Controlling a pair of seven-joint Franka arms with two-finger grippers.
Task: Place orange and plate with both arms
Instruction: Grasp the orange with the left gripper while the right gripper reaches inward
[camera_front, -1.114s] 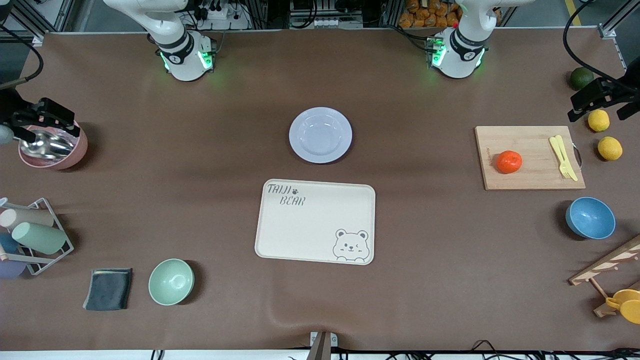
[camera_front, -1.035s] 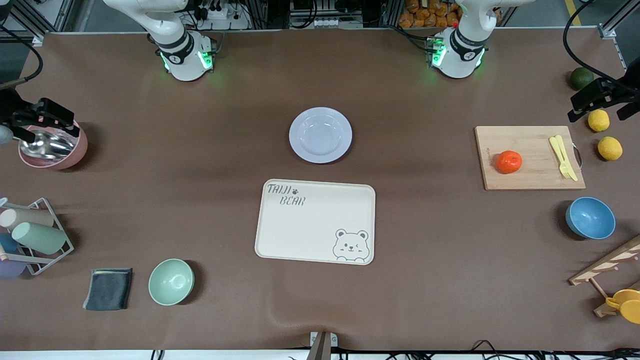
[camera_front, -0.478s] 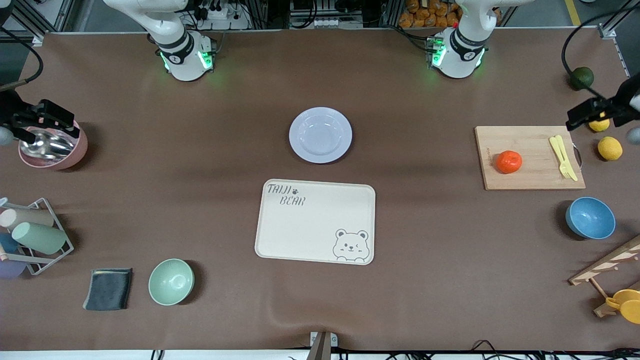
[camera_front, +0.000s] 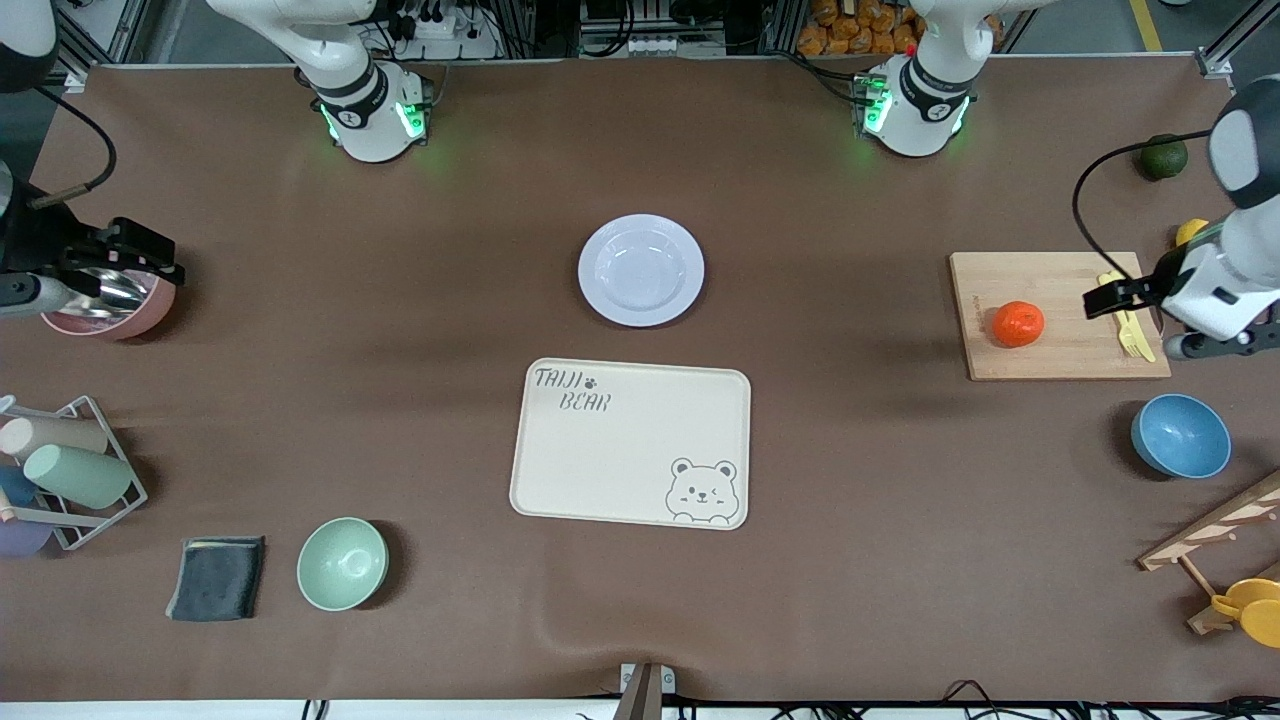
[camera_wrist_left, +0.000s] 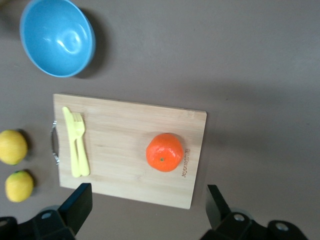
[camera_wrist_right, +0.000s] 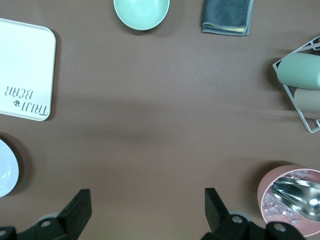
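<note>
I need to grab the orange (camera_front: 1018, 324) by its round sides with my left gripper next, so that I can set it on the pale lavender plate (camera_front: 641, 270).
The orange (camera_front: 1018, 324) lies on a wooden cutting board (camera_front: 1060, 355) toward the left arm's end of the table. In the left wrist view the orange (camera_wrist_left: 164, 152) shows on the board (camera_wrist_left: 115, 165). My left gripper (camera_front: 1205, 320) hangs high over the board's fork end, open and empty (camera_wrist_left: 147, 215). The pale lavender plate (camera_front: 641, 270) sits mid-table, farther from the front camera than the cream bear tray (camera_front: 630, 445); its edge shows in the right wrist view (camera_wrist_right: 5, 175). My right gripper (camera_front: 50, 275) hangs by the pink bowl (camera_front: 125, 310), open and empty (camera_wrist_right: 146, 215).
A yellow fork (camera_front: 1125, 312) lies on the board. Lemons (camera_wrist_left: 12, 146), a dark green fruit (camera_front: 1163, 156) and a blue bowl (camera_front: 1180, 436) are nearby. A mint bowl (camera_front: 342, 563), grey cloth (camera_front: 216, 577) and cup rack (camera_front: 70, 470) stand toward the right arm's end.
My left gripper has moved from over the lemons to over the cutting board's fork end. My right gripper has shifted slightly by the pink bowl. The orange and plate have not moved.
</note>
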